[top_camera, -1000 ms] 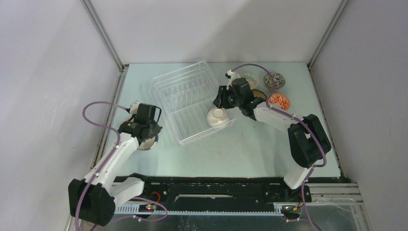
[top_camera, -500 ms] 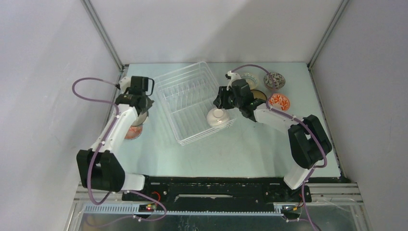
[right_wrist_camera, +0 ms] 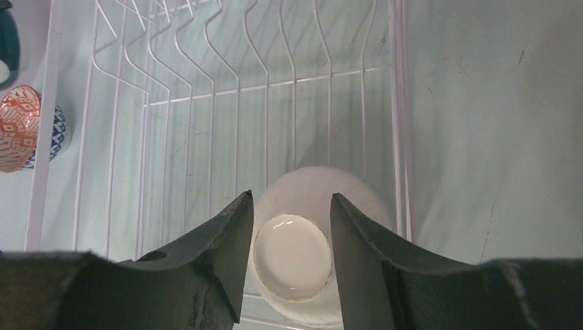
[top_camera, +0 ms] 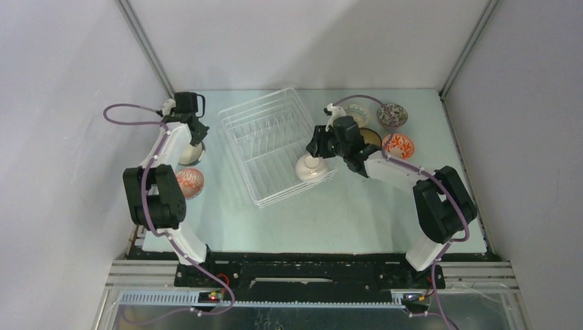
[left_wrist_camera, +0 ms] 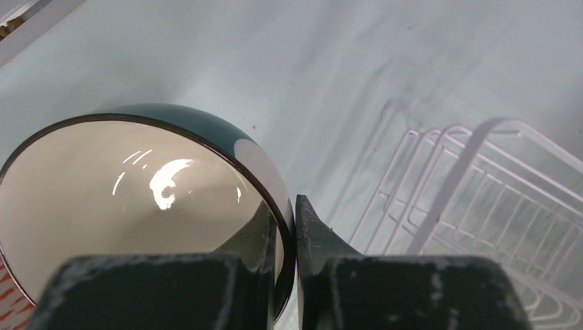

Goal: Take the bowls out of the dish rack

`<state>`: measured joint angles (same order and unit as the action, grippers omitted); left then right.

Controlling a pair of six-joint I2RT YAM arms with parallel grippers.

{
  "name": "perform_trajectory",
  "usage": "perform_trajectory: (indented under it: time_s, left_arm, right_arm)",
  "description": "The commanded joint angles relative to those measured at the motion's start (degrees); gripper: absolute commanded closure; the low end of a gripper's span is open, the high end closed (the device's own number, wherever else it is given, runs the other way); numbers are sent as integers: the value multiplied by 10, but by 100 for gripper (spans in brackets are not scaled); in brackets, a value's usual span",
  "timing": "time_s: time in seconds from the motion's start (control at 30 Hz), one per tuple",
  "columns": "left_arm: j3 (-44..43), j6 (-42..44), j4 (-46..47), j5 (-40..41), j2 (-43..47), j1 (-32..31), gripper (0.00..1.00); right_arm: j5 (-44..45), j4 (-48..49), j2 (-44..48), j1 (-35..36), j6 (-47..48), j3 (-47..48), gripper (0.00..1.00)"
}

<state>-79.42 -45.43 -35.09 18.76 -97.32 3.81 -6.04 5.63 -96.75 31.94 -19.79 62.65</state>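
The dark teal bowl point(top_camera: 191, 153) hangs tilted above the table beside the red-patterned bowl and would drop if I opened now, so my left gripper should keep holding it. I should lower it about 7 cm and move it about 5 cm outward first, then let go.
The white wire dish rack point(top_camera: 265, 137) stands at the table's middle. One plain white bowl point(top_camera: 311, 167) lies upside down in its near right corner. My right gripper point(top_camera: 318, 148) is open just above that bowl, a finger on either side of its foot ring point(right_wrist_camera: 293, 256). My left gripper point(top_camera: 194, 141) is left of the rack and shut on the rim of a dark teal bowl point(top_camera: 191, 153). In the left wrist view one finger is inside the cream interior point(left_wrist_camera: 137, 199) and the other is outside. I cannot tell whether that bowl touches the table.
A red-patterned bowl point(top_camera: 190, 182) sits stacked on a blue-white one point(right_wrist_camera: 60, 134) at the near left. Right of the rack stand a red-patterned bowl point(top_camera: 399, 145), a speckled bowl point(top_camera: 392, 114), a pale bowl point(top_camera: 357, 111) and a dark-rimmed one point(top_camera: 370, 136). Walls close in left, right and back.
My left arm has swung the teal bowl from the near left toward the back left, uncovering the red-patterned bowl. My right gripper has stayed over the white bowl.
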Motion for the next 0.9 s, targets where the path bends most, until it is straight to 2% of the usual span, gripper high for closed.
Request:
perform_trajectory:
  time_s: [0.0, 0.53, 0.8, 0.87]
  left_arm:
    - [-67, 8, 52, -7, -24, 15, 100]
    - [-136, -2, 54, -29, -157, 33, 98]
    - [-140, -21, 50, -30, -181, 33, 78]
    - [-141, -24, 50, -30, -183, 32, 68]
  right_arm:
    - [8, 33, 31, 0, 11, -3, 47]
    - [26, 40, 18, 8, 30, -4, 47]
    - [27, 42, 11, 10, 31, -3, 46]
    - [28, 41, 13, 9, 32, -3, 47]
